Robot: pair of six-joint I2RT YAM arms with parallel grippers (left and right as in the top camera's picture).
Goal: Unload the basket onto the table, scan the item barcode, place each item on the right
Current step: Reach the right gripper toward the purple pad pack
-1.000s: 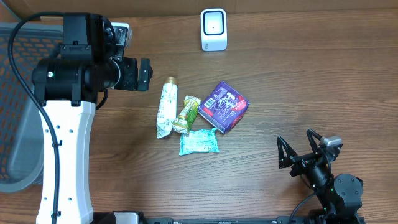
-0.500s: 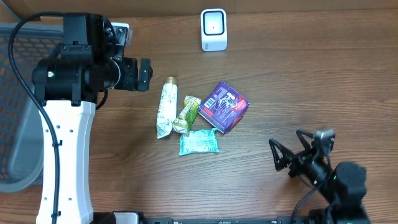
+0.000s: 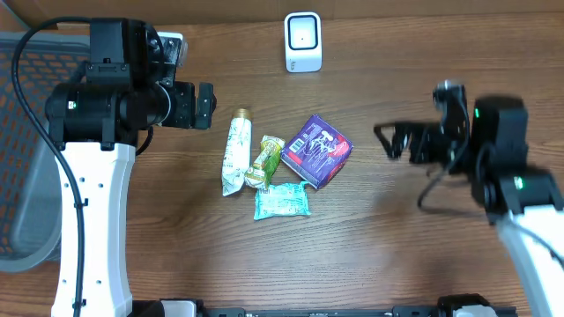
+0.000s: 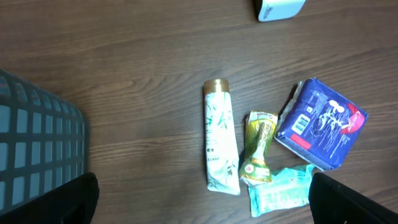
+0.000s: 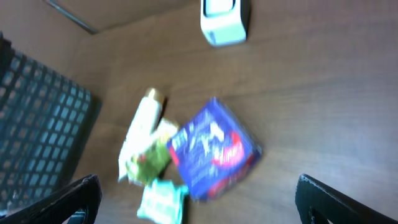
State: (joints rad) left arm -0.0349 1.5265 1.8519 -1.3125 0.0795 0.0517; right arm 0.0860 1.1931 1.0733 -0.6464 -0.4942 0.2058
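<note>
I should next grip the purple packet [image 3: 317,151] with my right gripper by the packet's edge away from the white barcode label, so the label stays free to scan.
Four items lie grouped mid-table: a white tube [image 3: 235,151] with a gold cap, a green-yellow sachet [image 3: 266,161], a teal packet [image 3: 282,201] and a purple packet [image 3: 317,151]. A white barcode label [image 4: 300,122] shows on the purple packet [image 4: 323,124]. The white scanner [image 3: 302,41] stands at the far edge. My left gripper [image 3: 204,105] hovers open, left of the tube [image 4: 221,143]. To the right of the purple packet [image 5: 214,149], my right gripper [image 3: 392,141] hangs open and empty, pointing at it. The right wrist view is blurred.
A dark mesh basket [image 3: 26,132] sits at the table's left edge, also in the left wrist view [image 4: 31,137] and the right wrist view [image 5: 37,118]. Bare wood lies around the item group and in front of the scanner [image 4: 280,9].
My right arm has lifted from the front right corner and swung toward the middle right, its gripper now facing the items. The left arm and the items have not moved.
</note>
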